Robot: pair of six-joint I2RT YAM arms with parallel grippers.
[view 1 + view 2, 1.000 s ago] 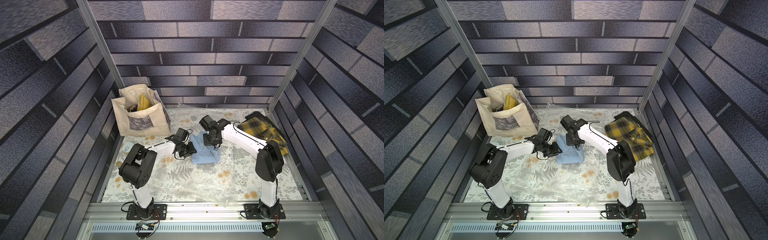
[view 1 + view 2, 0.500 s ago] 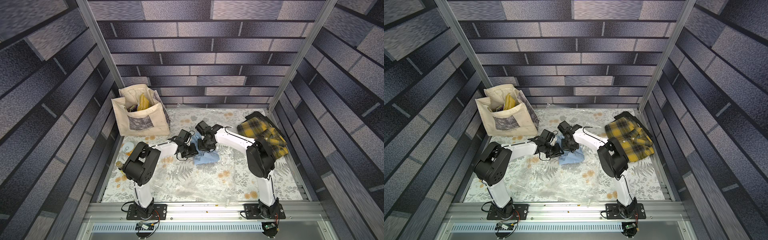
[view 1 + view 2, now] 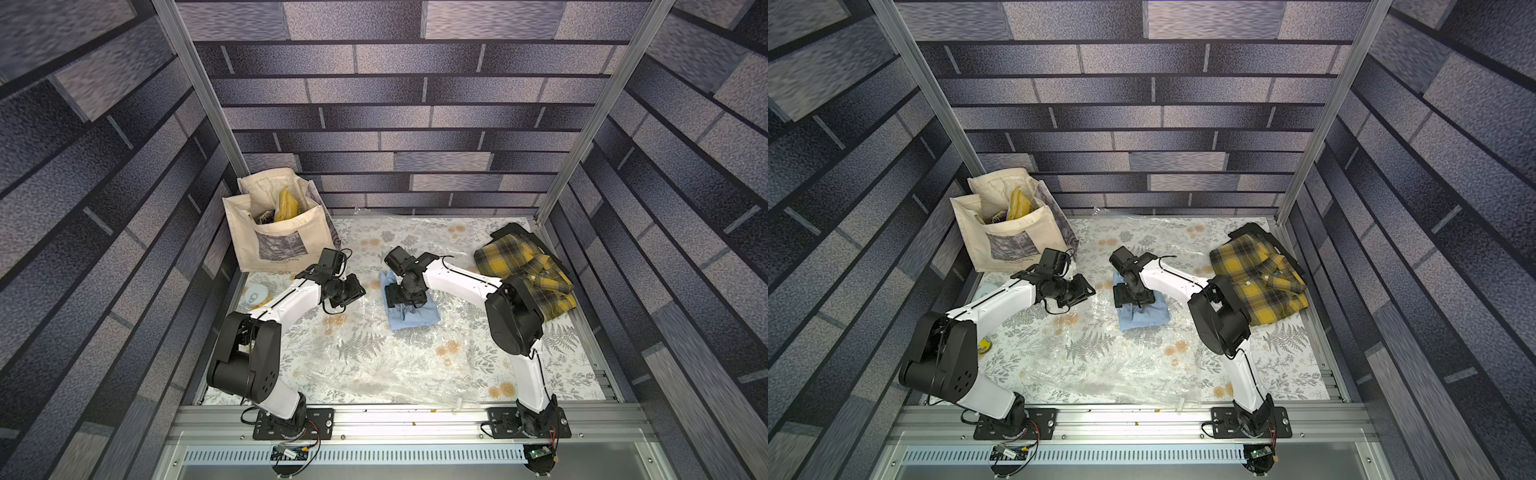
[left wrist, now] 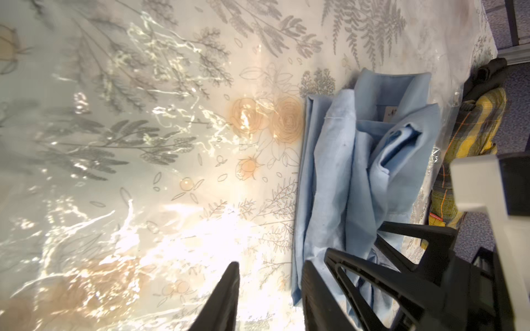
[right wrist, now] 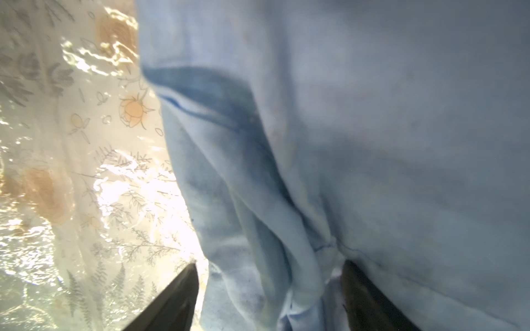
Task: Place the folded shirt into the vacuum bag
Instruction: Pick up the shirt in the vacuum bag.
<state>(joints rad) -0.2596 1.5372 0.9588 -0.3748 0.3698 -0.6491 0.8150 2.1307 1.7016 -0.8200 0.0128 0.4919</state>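
The folded shirt [image 3: 415, 318] needs to go into the vacuum bag. My right gripper will grab it next from above by its bunched fold and gather the layers together.
The folded shirt [image 3: 415, 318] [image 3: 1146, 316] is light blue and lies mid-table on the vacuum bag [image 3: 395, 365] [image 3: 1100, 365], a clear crinkly sheet spread over the floral cloth. Whether a layer of plastic covers the shirt I cannot tell. My right gripper [image 3: 409, 306] [image 3: 1138, 305] points down onto the shirt's left side. In the right wrist view the right gripper [image 5: 269, 265] is open, with a bunched fold of shirt [image 5: 372, 143] loose between its fingers. My left gripper [image 3: 357, 291] [image 4: 271, 263] hovers just left of the shirt [image 4: 358, 160], fingers apart over the glossy bag [image 4: 143, 114].
A cream tote bag [image 3: 278, 232] stands at the back left. A yellow plaid shirt [image 3: 523, 274] lies at the back right, close to the right arm's elbow. A small round pale disc [image 3: 255, 295] sits by the left edge. Metal frame posts and walls ring the table.
My right gripper was shut on the shirt and has now opened, leaving the shirt lying on the bag. The left gripper has drawn back to the left.
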